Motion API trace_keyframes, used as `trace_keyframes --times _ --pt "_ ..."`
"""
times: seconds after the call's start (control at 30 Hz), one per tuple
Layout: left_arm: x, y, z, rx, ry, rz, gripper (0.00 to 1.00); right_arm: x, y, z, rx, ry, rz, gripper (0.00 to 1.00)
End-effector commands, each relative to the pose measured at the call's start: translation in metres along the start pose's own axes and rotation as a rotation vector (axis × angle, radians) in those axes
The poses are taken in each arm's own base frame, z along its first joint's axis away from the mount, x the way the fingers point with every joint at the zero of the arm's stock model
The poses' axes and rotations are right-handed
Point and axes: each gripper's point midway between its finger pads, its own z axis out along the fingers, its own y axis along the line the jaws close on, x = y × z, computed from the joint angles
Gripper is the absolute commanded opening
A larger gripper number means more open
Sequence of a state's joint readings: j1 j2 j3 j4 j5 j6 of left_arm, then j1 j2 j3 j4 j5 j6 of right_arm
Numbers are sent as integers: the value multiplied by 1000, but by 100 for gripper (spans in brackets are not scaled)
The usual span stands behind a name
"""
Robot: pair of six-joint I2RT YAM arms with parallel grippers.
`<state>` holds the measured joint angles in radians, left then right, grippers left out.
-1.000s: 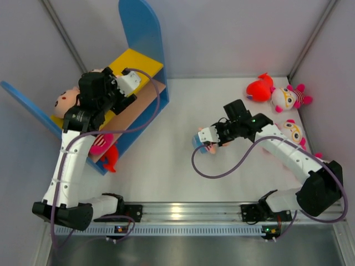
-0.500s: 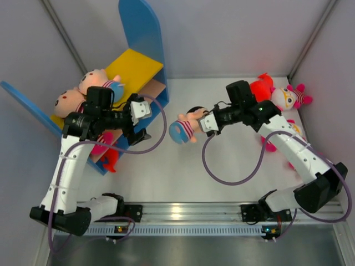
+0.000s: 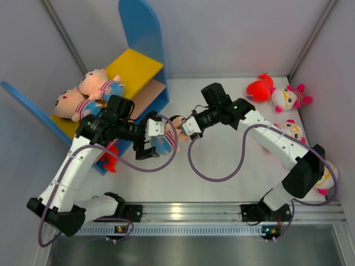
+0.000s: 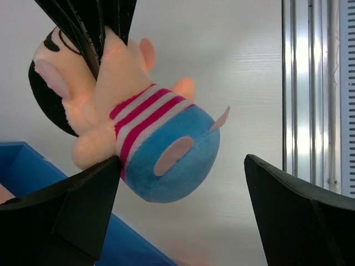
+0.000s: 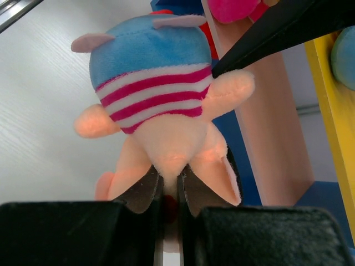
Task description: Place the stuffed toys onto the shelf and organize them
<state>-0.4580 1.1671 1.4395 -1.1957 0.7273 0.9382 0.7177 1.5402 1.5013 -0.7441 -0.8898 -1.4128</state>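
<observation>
The blue pants are between the fingers of my left gripper. My left gripper should close on the pants now.
My right gripper is shut on the head of a peach-faced doll with a striped shirt and blue pants, holding it above the table just right of the shelf. In the right wrist view its jaws pinch the doll. My left gripper is open around the doll's body; in the left wrist view the left finger touches the doll, the right one stands apart. Two peach dolls lie on the yellow upper board.
A red-pink plush lies at the lower tan board's near end. A red plush and white-faced dolls lie at the back right; another sits by the right arm's base. Grey walls close in on both sides.
My right arm has carried the doll left toward the shelf. My left arm has left the two dolls on the upper board and swung right, its open fingers now around the carried doll.
</observation>
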Motion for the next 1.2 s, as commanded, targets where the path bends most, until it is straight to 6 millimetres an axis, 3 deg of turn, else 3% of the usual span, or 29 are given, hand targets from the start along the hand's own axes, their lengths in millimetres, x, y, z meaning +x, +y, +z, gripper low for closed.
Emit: trace_keyframes --times 0.0,0.07,0.2,0.23,0.33,0.4,0.43,0.5,0.53,0.57,0.6,0.63,0.77,0.8,0.87,0.9,0.93,1.0,1.03,1.1,1.17 --pt "3 -4 -2 1 19 22 99 -37 -28 3 43 -116 -102 0" --pt "5 -3 0 4 30 30 97 -42 -33 4 56 -135 -112 0" --pt "6 3 2 3 46 42 64 -48 -37 4 66 -162 -121 0" --pt "4 5 2 -2 43 49 37 -48 -37 4 68 -161 -118 0" --pt "-1 8 1 -5 34 55 0 -47 -33 5 71 -163 -99 2" --pt "-3 10 -1 -13 33 53 0 -51 -39 1 109 -164 -118 11" --pt "-7 12 -3 -25 28 55 0 -45 -33 3 112 -160 -70 25" --pt "-15 30 -7 -114 17 49 0 -49 -43 -5 176 -158 -92 35" --pt "-22 37 -11 -155 3 18 0 -39 -36 -5 183 -149 -36 40" --pt "-29 45 -15 -189 -11 24 0 -39 -43 -13 233 -135 -34 45" --pt "-34 50 -18 -218 -18 -1 0 -41 -58 -21 311 -130 -64 52" --pt "-43 58 -21 -245 -36 -2 0 -28 -56 -21 352 -115 31 65" --pt "-68 83 -31 -329 -93 -15 0 -15 -73 -60 578 -37 67 76" --pt "-74 93 -35 -373 -103 -31 0 -10 -77 -73 631 -27 80 92" --pt "-86 110 -43 -439 -124 -35 0 -11 -75 -95 728 -37 108 93" --pt "-95 118 -51 -484 -146 -62 0 4 -66 -105 763 -17 160 94" --pt "-99 135 -57 -558 -153 -71 0 -3 -70 -126 842 -6 132 94" --pt "-109 153 -70 -663 -188 -130 0 4 -64 -145 906 40 136 95" --pt "-115 174 -85 -777 -202 -144 0 5 -56 -154 941 67 133 95" --pt "-124 191 -104 -889 -243 -186 0 11 -45 -160 966 96 144 96" --pt "-120 216 -122 -1050 -238 -228 0 8 -38 -167 988 108 140 96"
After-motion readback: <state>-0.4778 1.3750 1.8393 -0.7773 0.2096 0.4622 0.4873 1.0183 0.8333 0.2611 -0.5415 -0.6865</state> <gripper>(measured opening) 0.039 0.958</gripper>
